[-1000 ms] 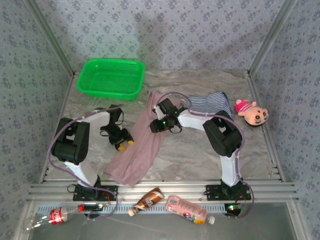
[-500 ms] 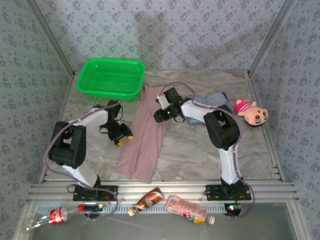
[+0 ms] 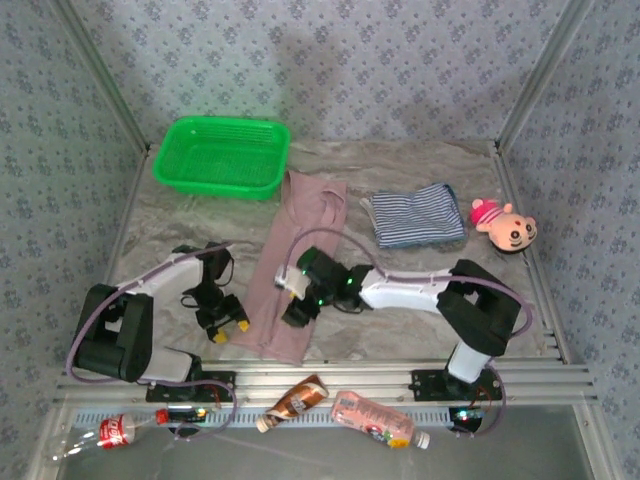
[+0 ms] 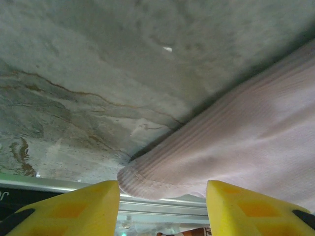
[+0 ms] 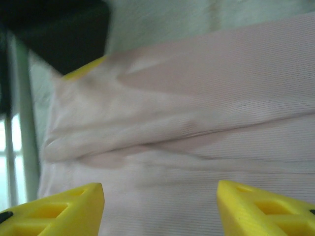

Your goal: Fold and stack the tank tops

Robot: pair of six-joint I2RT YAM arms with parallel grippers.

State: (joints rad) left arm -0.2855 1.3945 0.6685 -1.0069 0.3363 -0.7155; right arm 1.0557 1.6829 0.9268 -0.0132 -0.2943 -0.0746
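My left gripper picks up the pink tank top by its near corner [image 4: 138, 182] next, to fold its near end over the rest.
A dusty pink tank top [image 3: 296, 262] lies stretched out lengthwise down the middle of the table, its near end by the front rail. A folded navy-and-white striped tank top [image 3: 413, 215] rests at the back right. My left gripper [image 3: 226, 325] sits low on the table just left of the pink top's near corner. It is open, and in the left wrist view that corner [image 4: 147, 177] lies just ahead of the gap in the gripper [image 4: 162, 209]. My right gripper [image 3: 297, 309] hovers open over the near part of the pink top [image 5: 197, 103], nothing pinched between its fingers [image 5: 160, 211].
A green basket [image 3: 222, 156] stands at the back left and a pink plush toy [image 3: 505, 226] at the far right. Bottles [image 3: 372, 419] lie below the front rail [image 3: 330, 378]. Bare marble table [image 3: 430, 290] spreads to the right of the pink top.
Both grippers have come from the middle of the table toward the front rail. The pink top has gone from skewed to straight and flat. The right gripper's jaws have widened.
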